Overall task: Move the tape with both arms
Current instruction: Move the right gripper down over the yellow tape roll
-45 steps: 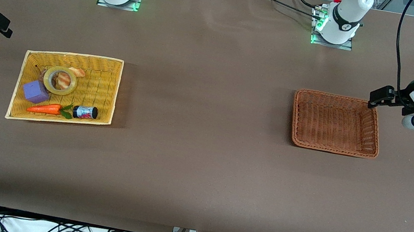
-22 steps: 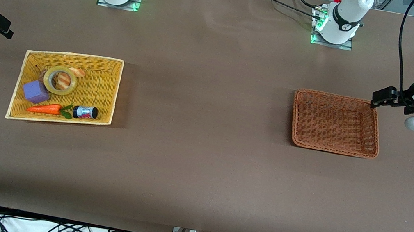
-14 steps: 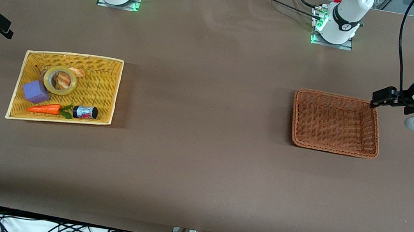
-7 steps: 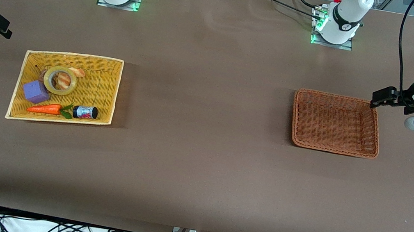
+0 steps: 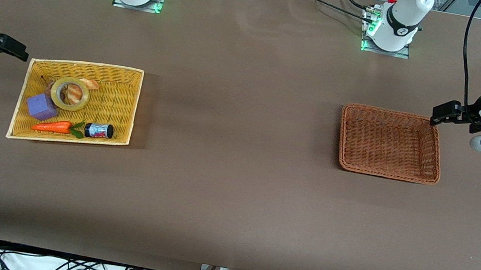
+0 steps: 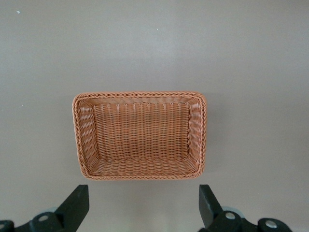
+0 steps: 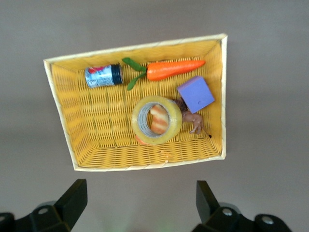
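Observation:
The yellow tape roll should be picked up next by its ring side (image 5: 72, 82) (image 7: 155, 138) with my right gripper, so that it can be moved into the brown basket.
The tape (image 5: 70, 93) is a yellowish roll lying flat in the yellow basket (image 5: 87, 64), resting on a striped croissant that shows through its hole. It also shows in the right wrist view (image 7: 157, 120). My right gripper (image 5: 16, 52) is open and empty, in the air over the table just beside the yellow basket's edge at the right arm's end; its own view (image 7: 140, 200) shows the basket ahead of it. My left gripper (image 5: 440, 114) is open and empty, over the table beside a corner of the brown basket (image 5: 343, 137); its own view (image 6: 144, 205) shows that basket.
The yellow basket also holds a purple cube (image 5: 41, 106), a carrot (image 5: 51, 126), a small dark jar (image 5: 99, 130) and the croissant (image 5: 90, 83). The brown basket (image 6: 140, 94) has nothing in it. Bare brown table lies between the two baskets.
My right gripper has moved in from the table's end toward the yellow basket and now hangs beside its edge. The left arm and the tape have not moved.

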